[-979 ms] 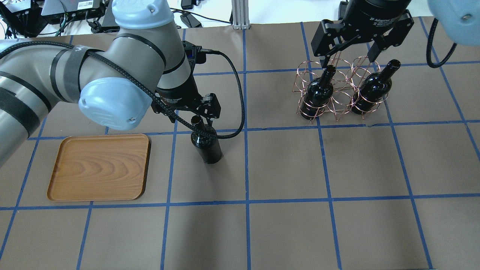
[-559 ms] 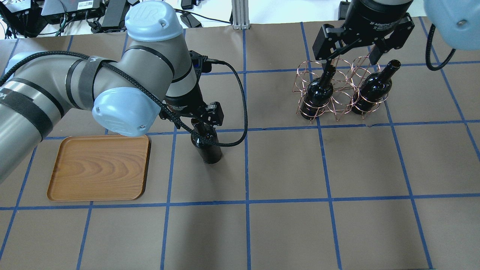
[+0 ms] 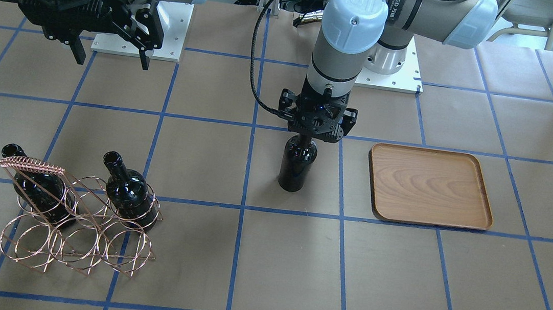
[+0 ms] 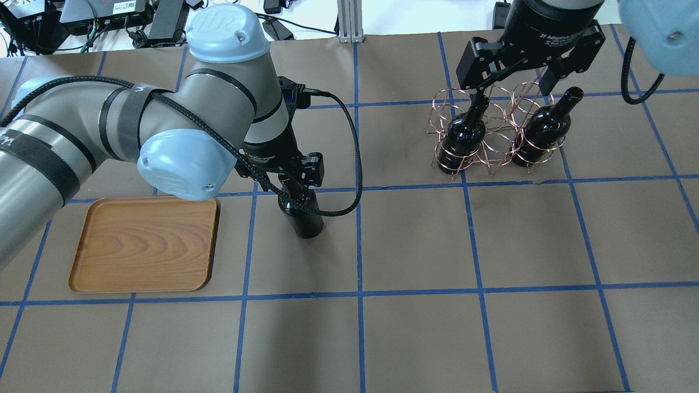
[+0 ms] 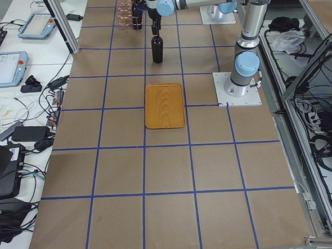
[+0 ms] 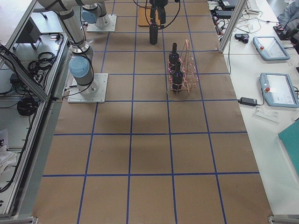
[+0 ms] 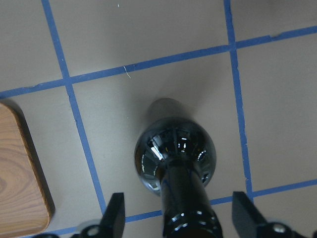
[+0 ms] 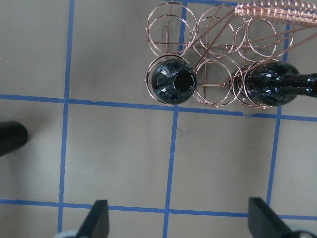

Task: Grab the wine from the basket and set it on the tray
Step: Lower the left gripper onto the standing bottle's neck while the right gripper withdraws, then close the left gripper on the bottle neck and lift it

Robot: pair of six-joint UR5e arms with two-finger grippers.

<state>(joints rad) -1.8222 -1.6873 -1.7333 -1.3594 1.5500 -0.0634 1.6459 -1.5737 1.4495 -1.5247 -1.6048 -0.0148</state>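
Observation:
I need to grab the near-black wine bottle by its neck (image 3: 304, 140) with my left gripper next, to place the bottle on the wooden tray (image 3: 431, 187).
One wine bottle (image 4: 303, 217) stands upright on the table between the tray (image 4: 144, 245) and the basket (image 4: 491, 150). My left gripper (image 4: 292, 183) is open, its fingers on either side of the bottle's neck; the wrist view shows gaps on both sides of the neck (image 7: 188, 218). Two more bottles (image 4: 467, 134) (image 4: 540, 131) stand in the copper wire basket. My right gripper (image 4: 509, 87) is open and empty, high above the basket's far side. The wooden tray holds nothing.
The table is covered in brown paper with a blue tape grid. The basket's coiled handle (image 3: 31, 165) rises over its rings. Cables and electronics (image 4: 109, 16) lie beyond the table's far edge.
My left gripper has come down and slightly right over the standing bottle's neck, now hiding its mouth in the overhead view. My right gripper has hardly moved.

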